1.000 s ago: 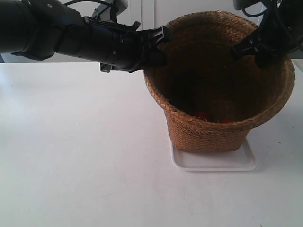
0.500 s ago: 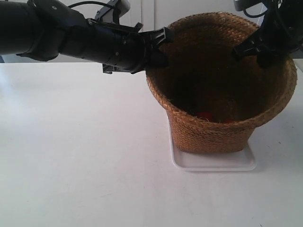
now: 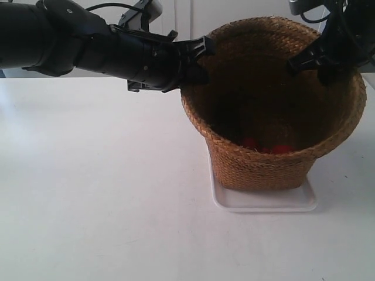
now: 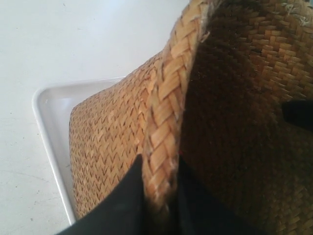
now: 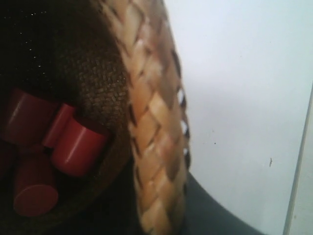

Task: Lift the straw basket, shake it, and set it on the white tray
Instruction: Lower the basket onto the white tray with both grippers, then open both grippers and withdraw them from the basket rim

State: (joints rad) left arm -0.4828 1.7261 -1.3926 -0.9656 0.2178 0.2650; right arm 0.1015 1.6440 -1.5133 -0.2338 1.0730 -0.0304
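The straw basket's base (image 3: 258, 181) is resting on the white tray (image 3: 263, 202), so the basket would stay standing. My right gripper should open now.
The straw basket (image 3: 258, 164) stands on the white tray (image 3: 263, 202), its brown woven wall flaring up to a braided rim. Each arm grips that rim from an opposite side. The gripper of the arm at the exterior view's left (image 3: 196, 55) and the gripper of the arm at the exterior view's right (image 3: 310, 61) are both clamped on it. In the left wrist view my left gripper (image 4: 159, 166) is shut on the braided rim (image 4: 166, 107), with the tray (image 4: 46, 112) below. My right gripper (image 5: 159, 205) is shut on the rim (image 5: 151, 127).
Several red cylinders (image 5: 73, 147) lie at the bottom of the basket and show as red spots (image 3: 252, 142) in the exterior view. The white table (image 3: 99, 193) spreads around the tray. A white wall runs along the back.
The basket has shifted slightly right and down onto the tray, both grippers moving with it. The red pieces inside have rolled, and more red shows at the right.
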